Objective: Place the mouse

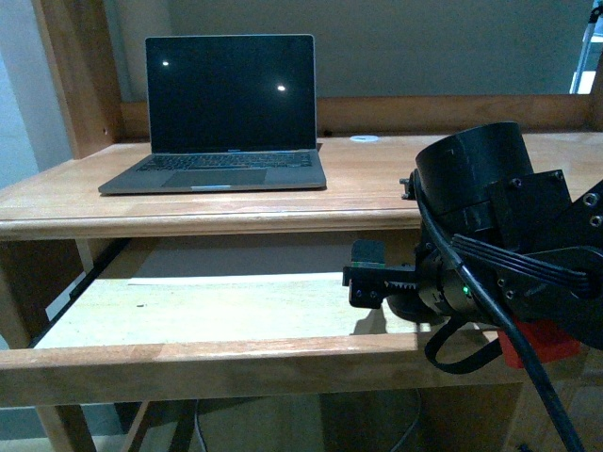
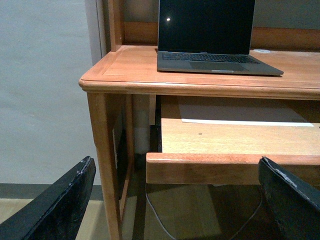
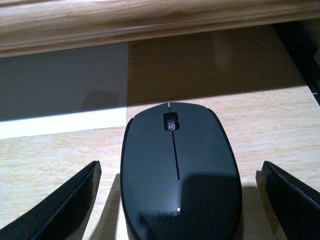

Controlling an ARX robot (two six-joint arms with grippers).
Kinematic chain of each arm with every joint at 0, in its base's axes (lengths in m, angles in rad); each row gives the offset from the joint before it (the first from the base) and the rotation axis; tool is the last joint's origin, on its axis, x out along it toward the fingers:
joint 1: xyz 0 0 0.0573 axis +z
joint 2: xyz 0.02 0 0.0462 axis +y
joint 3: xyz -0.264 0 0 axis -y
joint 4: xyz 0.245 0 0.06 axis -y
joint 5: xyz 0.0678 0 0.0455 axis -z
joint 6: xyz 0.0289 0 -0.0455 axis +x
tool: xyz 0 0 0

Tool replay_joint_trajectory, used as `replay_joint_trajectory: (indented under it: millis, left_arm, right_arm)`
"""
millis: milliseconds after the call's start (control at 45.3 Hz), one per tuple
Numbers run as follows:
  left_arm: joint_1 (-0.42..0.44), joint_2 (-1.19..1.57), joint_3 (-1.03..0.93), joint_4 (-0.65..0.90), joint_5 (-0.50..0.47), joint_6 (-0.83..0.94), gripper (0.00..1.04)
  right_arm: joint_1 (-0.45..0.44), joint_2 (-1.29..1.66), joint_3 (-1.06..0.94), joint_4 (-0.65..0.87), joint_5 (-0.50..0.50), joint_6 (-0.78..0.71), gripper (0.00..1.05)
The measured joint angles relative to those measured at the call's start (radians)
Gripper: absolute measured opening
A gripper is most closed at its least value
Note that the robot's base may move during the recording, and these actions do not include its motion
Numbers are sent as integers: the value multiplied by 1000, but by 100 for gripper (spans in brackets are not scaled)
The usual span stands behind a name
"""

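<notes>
My right gripper takes hold of the mouse's domed sides next, to put the mouse on the desk top [image 2: 300,75].
The mouse [image 3: 177,170], black and domed with a scroll wheel, lies on the light wooden pull-out shelf [image 3: 45,160] under the desk top. My right gripper [image 3: 180,167] is open and straddles it, one black finger [image 3: 65,205] on each side with a gap to the mouse. In the front view the right gripper [image 1: 367,278] reaches over the shelf [image 1: 188,311] from the right, and its arm hides the mouse. My left gripper [image 2: 176,160] is open and empty, low in front of the desk's left corner, facing the shelf's front edge [image 2: 225,167].
A grey laptop [image 1: 226,113] stands open with a dark screen on the desk top [image 1: 377,184], left of middle. A white strip [image 1: 236,279] lies at the back of the shelf. The desk leg [image 2: 107,160] stands well ahead of the left gripper. A cable [image 2: 160,220] hangs below.
</notes>
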Motion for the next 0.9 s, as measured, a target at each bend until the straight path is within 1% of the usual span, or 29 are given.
replay_joint_trajectory:
  millis: [309,375,397,530,596,794,905]
  left_arm:
    - [0,0,0,0,0,0,98]
    - [0,0,0,0,0,0,98]
    - [0,0,0,0,0,0,98]
    - [0,0,0,0,0,0,98]
    - [0,0,0,0,0,0,98]
    - [0,0,0,0,0,0,98]
    - [0,0,0,0,0,0,98]
  right_arm:
    - [-6,76,101,-80,-10,-18,98]
    - [-6,83,113,-90,-2,-26,88]
    - [-8,85,115,-92,-6,-29,82]
    - [-12,87,121,-100,-8,-37,66]
    - [-13,87,121,-99,-9,-38,64]
    - [-18,87,116,-74,-21,-44,63]
    - [-20,45,47,-27,-38,-57,63]
